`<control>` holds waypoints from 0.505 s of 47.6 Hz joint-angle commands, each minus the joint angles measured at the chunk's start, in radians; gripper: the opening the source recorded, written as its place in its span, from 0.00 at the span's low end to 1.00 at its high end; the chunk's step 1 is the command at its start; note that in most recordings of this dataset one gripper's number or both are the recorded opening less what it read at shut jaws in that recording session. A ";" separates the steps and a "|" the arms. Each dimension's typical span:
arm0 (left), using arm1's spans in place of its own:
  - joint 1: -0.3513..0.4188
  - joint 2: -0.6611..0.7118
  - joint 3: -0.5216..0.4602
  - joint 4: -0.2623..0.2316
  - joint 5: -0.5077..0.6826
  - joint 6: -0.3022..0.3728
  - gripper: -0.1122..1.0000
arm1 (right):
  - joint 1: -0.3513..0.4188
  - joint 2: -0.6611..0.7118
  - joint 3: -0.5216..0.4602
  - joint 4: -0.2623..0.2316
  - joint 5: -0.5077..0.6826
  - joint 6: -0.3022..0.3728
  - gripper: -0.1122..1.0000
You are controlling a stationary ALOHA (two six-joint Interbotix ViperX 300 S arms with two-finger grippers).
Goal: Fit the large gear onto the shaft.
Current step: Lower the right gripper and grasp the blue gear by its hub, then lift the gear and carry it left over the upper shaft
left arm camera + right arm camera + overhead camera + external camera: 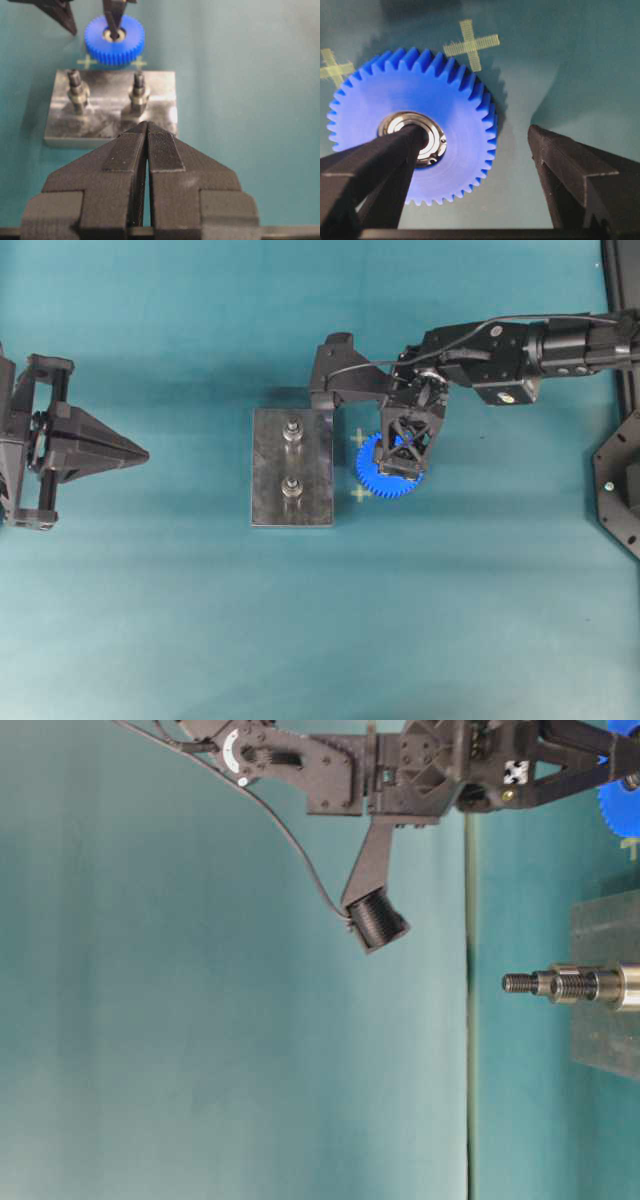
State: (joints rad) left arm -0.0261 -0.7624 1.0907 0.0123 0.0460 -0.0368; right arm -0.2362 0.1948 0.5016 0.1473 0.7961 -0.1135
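My right gripper is ready to close, because its fingers are on both sides of the gear's toothed rim (487, 120), from the gear's centre hole outward. Closing now would hold the gear.
The large gear (372, 476), bright blue with a metal hub, lies flat on the teal table just right of the dark plate (270, 468). Two alike shafts (293, 430) (292, 487) stand upright on that plate. My right gripper (398, 443) hangs open over the gear (455, 105). Its one fingertip (405, 145) sits at the hub's centre hole, the other finger (560, 165) stands outside the toothed rim above bare table. Far to the left, my left gripper (140, 453) is shut with nothing in it, its tip (146, 126) pointing at the plate (165, 80).
Two pale yellow crosses (359, 437) (360, 494) are marked on the table beside the gear. Black frame parts (620, 480) stand at the right edge. In the table-level view the shafts (560, 985) overlap in line, with the right arm (400, 770) above them.
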 commanded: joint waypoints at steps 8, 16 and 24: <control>0.000 0.000 -0.011 0.003 -0.008 -0.002 0.10 | 0.003 -0.003 -0.002 0.000 -0.015 -0.003 0.91; 0.000 -0.002 -0.011 0.003 -0.009 -0.002 0.10 | 0.005 0.005 -0.003 0.000 -0.017 -0.002 0.90; 0.000 -0.002 -0.011 0.003 -0.009 -0.002 0.10 | 0.005 0.005 -0.002 0.000 -0.011 0.012 0.73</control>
State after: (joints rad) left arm -0.0261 -0.7624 1.0907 0.0123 0.0445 -0.0368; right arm -0.2286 0.2025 0.5016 0.1519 0.7869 -0.1104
